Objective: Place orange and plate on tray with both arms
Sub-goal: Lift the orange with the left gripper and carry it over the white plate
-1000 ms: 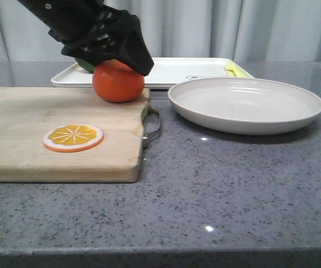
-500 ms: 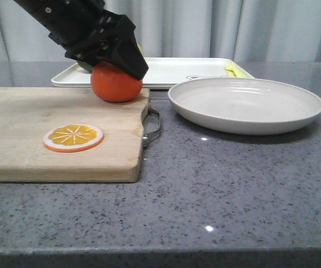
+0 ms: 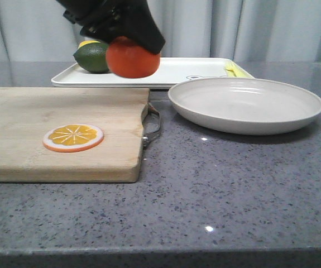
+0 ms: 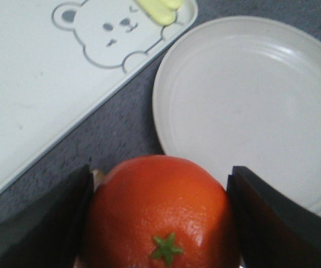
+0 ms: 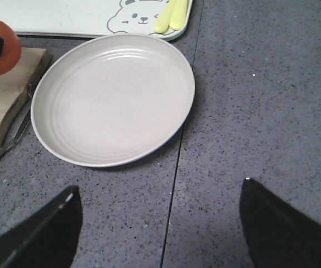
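The orange is in the air, short of the off-white plate, so my left gripper should keep hold of the orange for now. It needs to move about 14 cm across, over the plate, and about 4 cm down before it's time to let go.
My left gripper point(image 3: 128, 39) is shut on the orange point(image 3: 132, 58), which hangs in the air above the cutting board's far right corner, in front of the tray point(image 3: 177, 70). In the left wrist view the orange point(image 4: 160, 212) fills the gap between both black fingers point(image 4: 43, 223), with the tray point(image 4: 32, 72) and the plate point(image 4: 249, 106) below. The off-white plate point(image 3: 245, 104) rests on the counter, right of the board. My right gripper point(image 5: 159, 215) is open above the bare counter, apart from the plate point(image 5: 113, 97); it does not show in the front view.
A wooden cutting board point(image 3: 32, 125) with a metal handle lies at the left, an orange slice disc point(image 3: 73, 137) on it. On the tray sit a green avocado point(image 3: 93, 57), a yellow fruit behind it, and pale yellow pieces point(image 3: 234, 69) at its right end.
My left gripper has lifted the orange off the cutting board and carried it up and a little right, toward the plate. The avocado behind it is now uncovered.
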Controlling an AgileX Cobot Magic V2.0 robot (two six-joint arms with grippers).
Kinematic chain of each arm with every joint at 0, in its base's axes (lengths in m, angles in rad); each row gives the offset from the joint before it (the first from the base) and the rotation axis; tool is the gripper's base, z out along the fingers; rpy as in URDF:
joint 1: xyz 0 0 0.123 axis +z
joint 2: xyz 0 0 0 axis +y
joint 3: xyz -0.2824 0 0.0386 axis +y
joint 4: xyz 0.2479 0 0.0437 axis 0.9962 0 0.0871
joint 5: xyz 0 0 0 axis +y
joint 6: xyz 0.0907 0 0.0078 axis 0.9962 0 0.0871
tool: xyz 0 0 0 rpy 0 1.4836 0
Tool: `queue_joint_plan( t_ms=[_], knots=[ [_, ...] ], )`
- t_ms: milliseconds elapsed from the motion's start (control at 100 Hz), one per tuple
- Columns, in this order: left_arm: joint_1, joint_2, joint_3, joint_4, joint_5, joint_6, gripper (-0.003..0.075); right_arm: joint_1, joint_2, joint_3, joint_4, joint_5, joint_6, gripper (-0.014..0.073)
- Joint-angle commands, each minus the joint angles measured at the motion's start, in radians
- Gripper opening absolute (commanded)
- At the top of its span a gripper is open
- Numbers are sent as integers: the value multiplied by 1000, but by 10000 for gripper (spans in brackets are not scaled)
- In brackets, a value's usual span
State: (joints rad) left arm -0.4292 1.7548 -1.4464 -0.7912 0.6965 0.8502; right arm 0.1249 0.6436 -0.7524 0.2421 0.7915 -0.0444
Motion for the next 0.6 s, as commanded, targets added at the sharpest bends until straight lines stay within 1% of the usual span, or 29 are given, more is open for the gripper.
queue_joint_plan(
  t_ms=[0, 90, 330, 590],
  knots=[
    [-41, -52, -67, -50, -13, -4, 211, 2, 6, -37, 12, -65, -7, 581],
    [-90, -41, -94, -39, -38, -4, 211, 2, 6, -37, 12, -65, -7, 581],
    [-206, 27, -120, -42, -174, -4, 211, 2, 6, -37, 11, -65, -7, 581],
    [-279, 145, -196, -48, -212, -4, 211, 2, 6, -37, 11, -65, -7, 581]
  ],
)
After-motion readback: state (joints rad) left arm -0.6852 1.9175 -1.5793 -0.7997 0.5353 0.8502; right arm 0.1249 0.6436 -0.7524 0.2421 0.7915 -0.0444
